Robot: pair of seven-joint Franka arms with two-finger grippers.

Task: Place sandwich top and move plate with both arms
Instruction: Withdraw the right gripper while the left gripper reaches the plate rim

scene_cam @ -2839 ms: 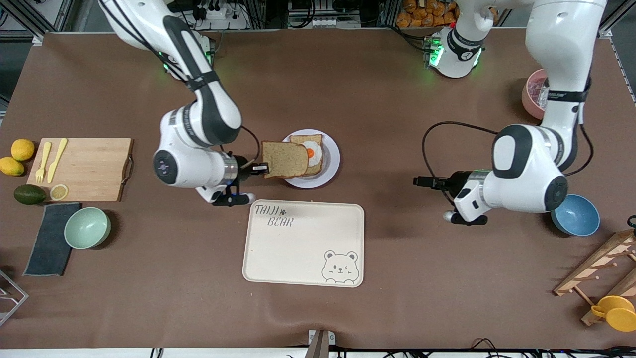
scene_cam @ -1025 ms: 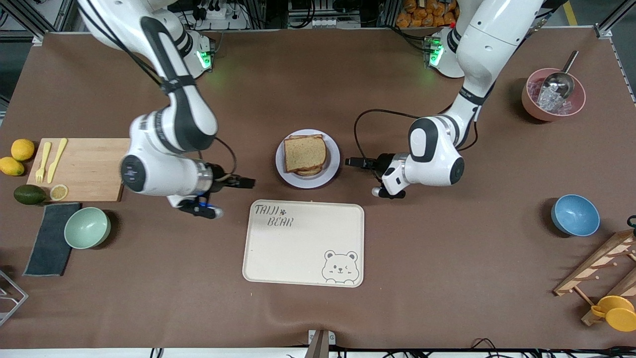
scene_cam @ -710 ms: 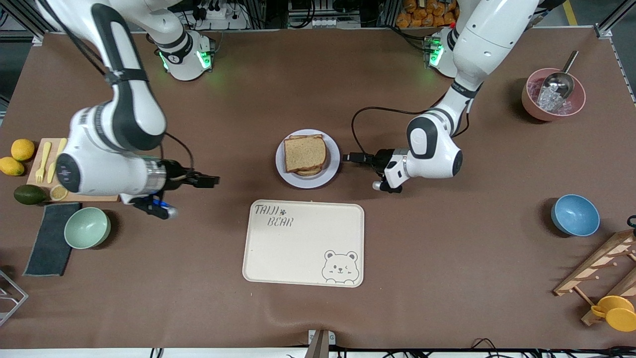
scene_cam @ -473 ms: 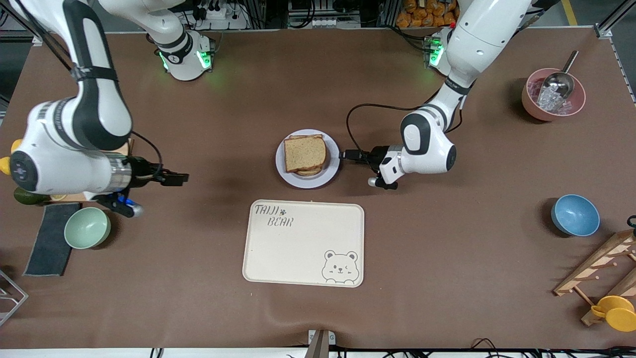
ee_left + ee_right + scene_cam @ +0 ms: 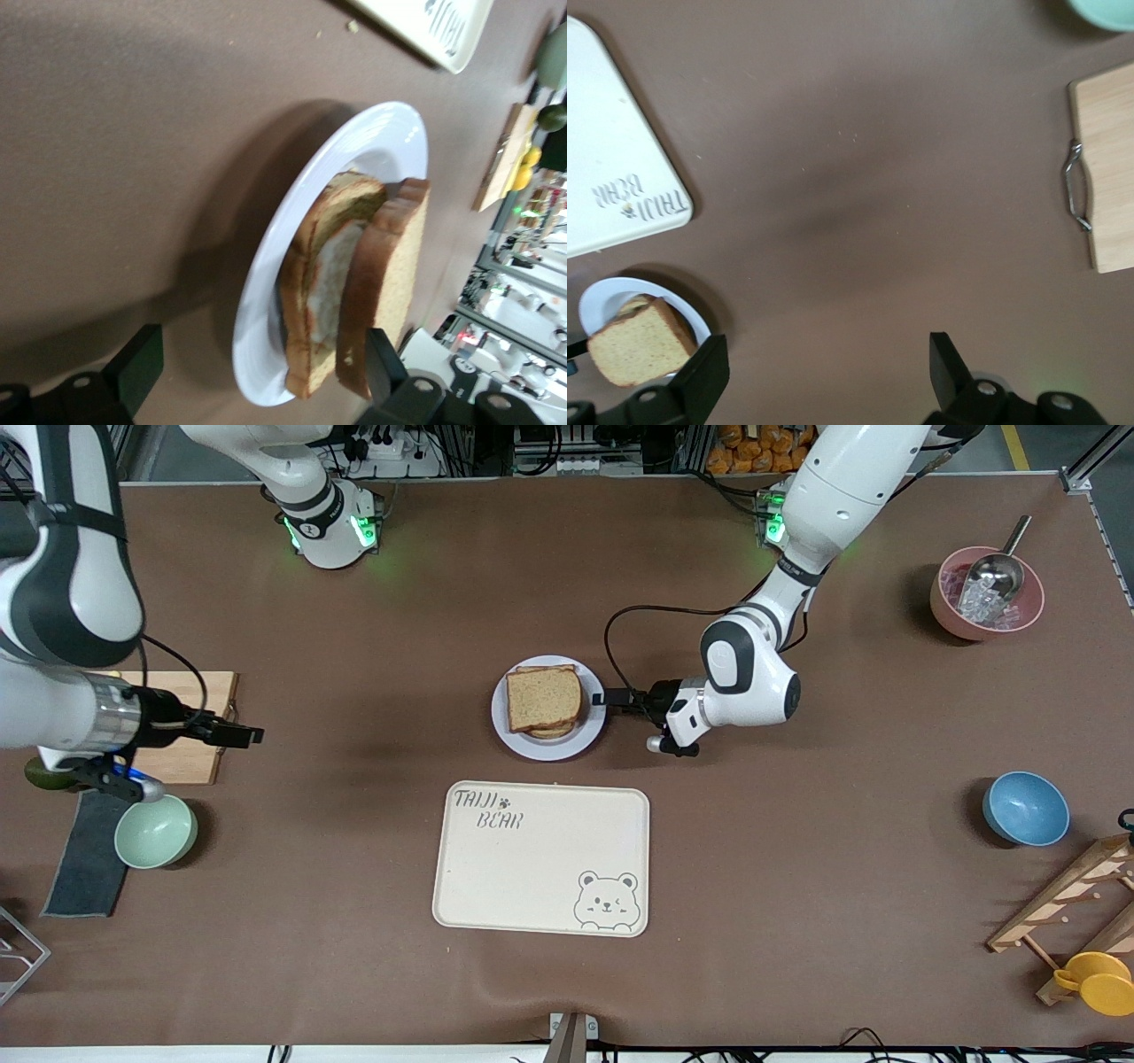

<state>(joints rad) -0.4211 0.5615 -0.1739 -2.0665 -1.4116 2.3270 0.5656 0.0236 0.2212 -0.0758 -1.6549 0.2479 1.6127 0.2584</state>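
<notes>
My left gripper grabs the plate by its rim next, to move the sandwich onto the cream bear tray (image 5: 539, 856).
The sandwich top (image 5: 543, 697), a plain brown slice, lies flat on the egg slice on the plate (image 5: 592, 724) in the middle of the table. My left gripper (image 5: 599, 698) is open at the plate's rim, at the end toward the left arm. In the left wrist view its fingers (image 5: 135, 372) stand either side of the plate (image 5: 266, 301) and the sandwich top (image 5: 394, 257), touching neither. My right gripper (image 5: 251, 735) is open and holds nothing, over bare table beside the cutting board (image 5: 190, 717). In the right wrist view the right gripper (image 5: 824, 372) shows only tablecloth between its fingers.
The cream bear tray (image 5: 540, 859) lies just nearer the front camera than the plate. A green bowl (image 5: 155, 831) and dark cloth (image 5: 84, 868) sit under the right arm. Toward the left arm's end are a blue bowl (image 5: 1026, 808), a pink bowl (image 5: 941, 607) and a wooden rack (image 5: 1063, 899).
The right gripper has let go of the sandwich top on the egg slice and drawn back toward the cutting board. The left gripper has moved in to the plate's rim.
</notes>
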